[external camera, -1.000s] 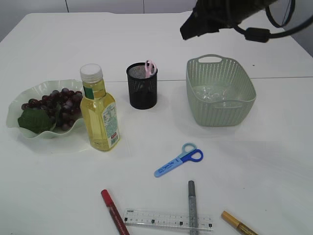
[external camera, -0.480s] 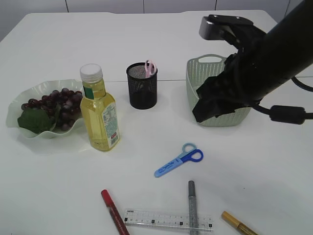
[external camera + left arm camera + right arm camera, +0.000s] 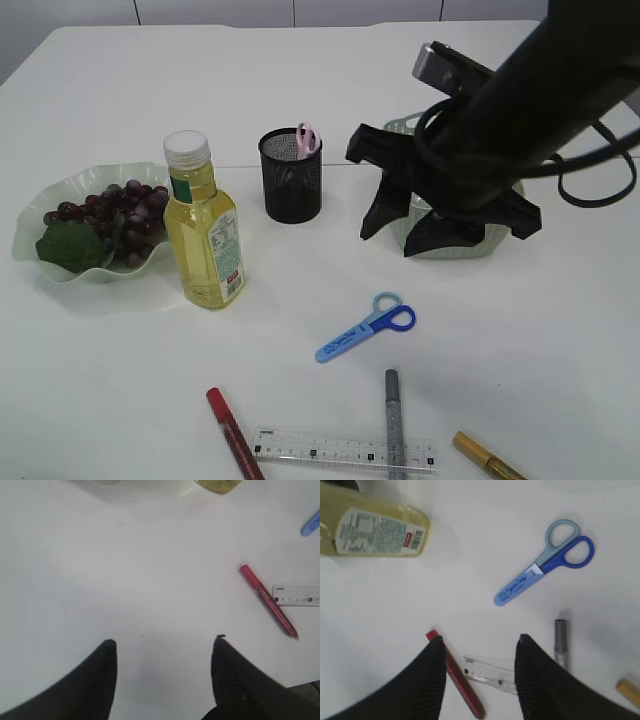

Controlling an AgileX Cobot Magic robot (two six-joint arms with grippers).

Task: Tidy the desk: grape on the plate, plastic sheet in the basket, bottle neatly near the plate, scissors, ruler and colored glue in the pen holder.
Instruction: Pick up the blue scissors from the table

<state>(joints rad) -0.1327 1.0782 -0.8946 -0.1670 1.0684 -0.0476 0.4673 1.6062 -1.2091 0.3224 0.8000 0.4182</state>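
Observation:
The finger rings of the blue scissors spread wide, so my right gripper will next grip the scissors at the narrow neck just below their rings.
My right gripper hangs open and empty in front of the basket, high over the table; in its wrist view it looks down on blue scissors, clear ruler and red glue pen. The left gripper is open over bare table. Grapes lie on the green plate, the oil bottle upright beside it. The mesh pen holder holds pink scissors. The plastic sheet is hidden behind the arm.
Along the front edge lie the red pen, ruler, grey pen and gold pen. Blue scissors lie mid-table. The right arm's cable loops at the far right.
The right arm has swung down and left from the top of the view, now covering most of the basket. The objects on the table have not moved.

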